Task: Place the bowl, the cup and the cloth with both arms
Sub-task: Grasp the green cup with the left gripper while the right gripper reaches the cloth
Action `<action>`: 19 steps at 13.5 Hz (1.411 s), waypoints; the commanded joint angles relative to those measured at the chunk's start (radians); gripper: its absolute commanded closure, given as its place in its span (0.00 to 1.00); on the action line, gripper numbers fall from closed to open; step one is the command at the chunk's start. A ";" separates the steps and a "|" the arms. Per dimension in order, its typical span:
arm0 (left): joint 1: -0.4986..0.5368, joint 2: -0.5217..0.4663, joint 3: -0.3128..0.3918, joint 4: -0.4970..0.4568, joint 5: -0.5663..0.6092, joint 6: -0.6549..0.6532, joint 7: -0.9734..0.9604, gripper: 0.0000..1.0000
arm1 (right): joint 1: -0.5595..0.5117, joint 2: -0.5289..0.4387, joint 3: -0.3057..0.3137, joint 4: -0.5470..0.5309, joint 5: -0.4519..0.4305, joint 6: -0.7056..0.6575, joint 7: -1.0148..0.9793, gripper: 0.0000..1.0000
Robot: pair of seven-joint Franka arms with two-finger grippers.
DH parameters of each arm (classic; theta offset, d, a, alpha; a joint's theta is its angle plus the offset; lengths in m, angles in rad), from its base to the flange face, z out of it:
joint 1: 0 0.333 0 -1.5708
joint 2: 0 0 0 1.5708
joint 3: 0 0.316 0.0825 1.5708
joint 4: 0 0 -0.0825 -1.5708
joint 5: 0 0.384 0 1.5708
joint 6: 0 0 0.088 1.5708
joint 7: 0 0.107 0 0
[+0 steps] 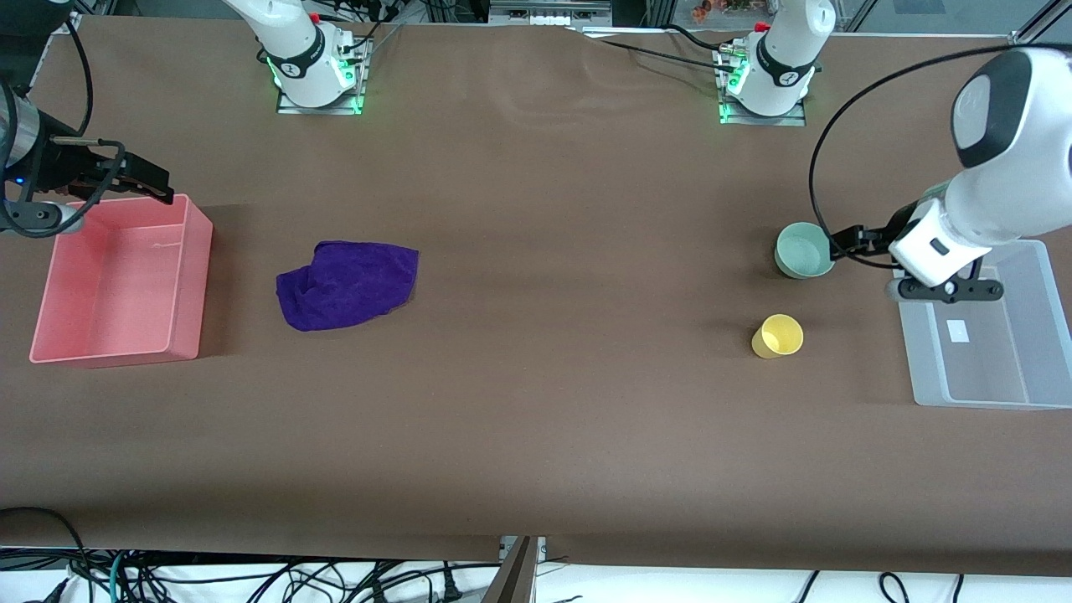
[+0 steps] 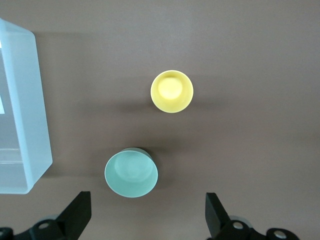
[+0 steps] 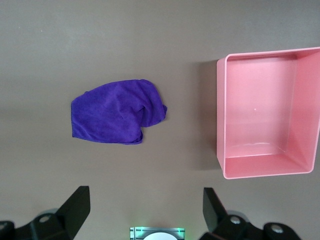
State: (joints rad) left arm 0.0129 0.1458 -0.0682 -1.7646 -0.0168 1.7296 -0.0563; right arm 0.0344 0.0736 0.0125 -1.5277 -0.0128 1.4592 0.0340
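My left gripper should next pick up the pale green bowl by its rim point(image 1: 805, 224), and then it can place the bowl into the clear plastic bin.
The pale green bowl point(image 1: 804, 249) stands upright toward the left arm's end of the table. The yellow cup point(image 1: 777, 336) stands nearer the front camera than the bowl. The purple cloth point(image 1: 347, 283) lies crumpled toward the right arm's end. My left gripper point(image 1: 847, 243) is up in the air beside the bowl, open and empty. In the left wrist view its fingers point(image 2: 79, 214) stand wide apart, with the bowl point(image 2: 131, 174) and cup point(image 2: 172, 91) below. My right gripper point(image 1: 146, 186) hangs open and empty over bare table, beside the pink bin and cloth. The right wrist view shows the cloth point(image 3: 117, 118).
A pink bin point(image 1: 191, 276) sits at the right arm's end, beside the cloth, and shows empty in the right wrist view point(image 3: 220, 115). A clear plastic bin point(image 1: 921, 360) sits at the left arm's end, beside the bowl and cup, and also shows in the left wrist view point(image 2: 37, 125).
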 commanded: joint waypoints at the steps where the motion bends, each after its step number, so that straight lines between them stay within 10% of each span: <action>1: 0.009 0.003 0.002 -0.010 -0.002 0.025 0.039 0.00 | 0.002 0.020 -0.003 0.026 0.005 -0.005 -0.005 0.00; 11: 0.119 -0.003 0.002 -0.433 0.078 0.457 0.455 0.00 | 0.047 0.061 -0.002 -0.075 -0.030 0.010 -0.011 0.00; 19: 0.165 0.168 0.002 -0.561 0.080 0.781 0.786 0.00 | 0.050 0.018 -0.002 -0.587 -0.026 0.562 -0.008 0.00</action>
State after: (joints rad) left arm 0.1382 0.2505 -0.0599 -2.3349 0.0454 2.4422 0.6254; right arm 0.0876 0.1377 0.0105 -1.9643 -0.0375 1.8782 0.0314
